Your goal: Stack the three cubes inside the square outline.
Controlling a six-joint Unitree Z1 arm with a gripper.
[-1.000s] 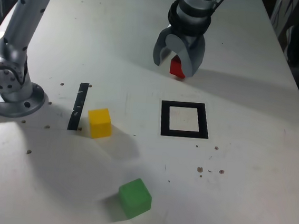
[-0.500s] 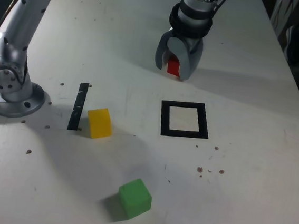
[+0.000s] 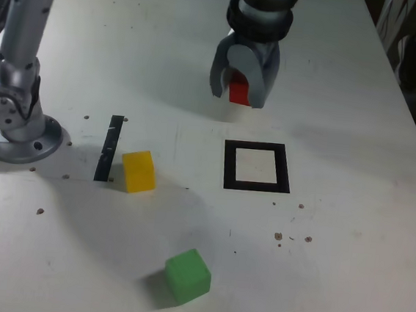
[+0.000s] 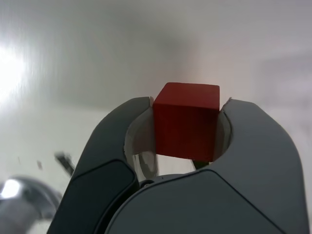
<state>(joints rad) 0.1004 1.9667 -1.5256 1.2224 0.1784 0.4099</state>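
The red cube [image 3: 238,92] is hanging behind and short of the square outline, so my gripper needs to keep holding it and move about 11 cm across, over the outline, and about 4 cm down before letting go.
My gripper [image 3: 240,93] is shut on the red cube [image 3: 238,92], which hangs a little above the table, behind the square outline [image 3: 257,167]. In the wrist view the red cube [image 4: 186,121] sits clamped between the two grey fingers [image 4: 117,141], and the gripper [image 4: 187,124] points down at the white table. The yellow cube [image 3: 139,171] rests on the table toward the exterior view's left of the outline. The green cube [image 3: 188,275] lies near the front edge. The outline's white centre holds nothing.
A thin black strip [image 3: 109,148] lies just left of the yellow cube in the exterior view. The arm's round grey base [image 3: 20,134] stands at the table's left edge. Small dark specks dot the white table [image 3: 333,234].
The gripper closed on the red cube and raised it slightly off the table, shifting a little to the exterior view's left. The yellow and green cubes have not moved.
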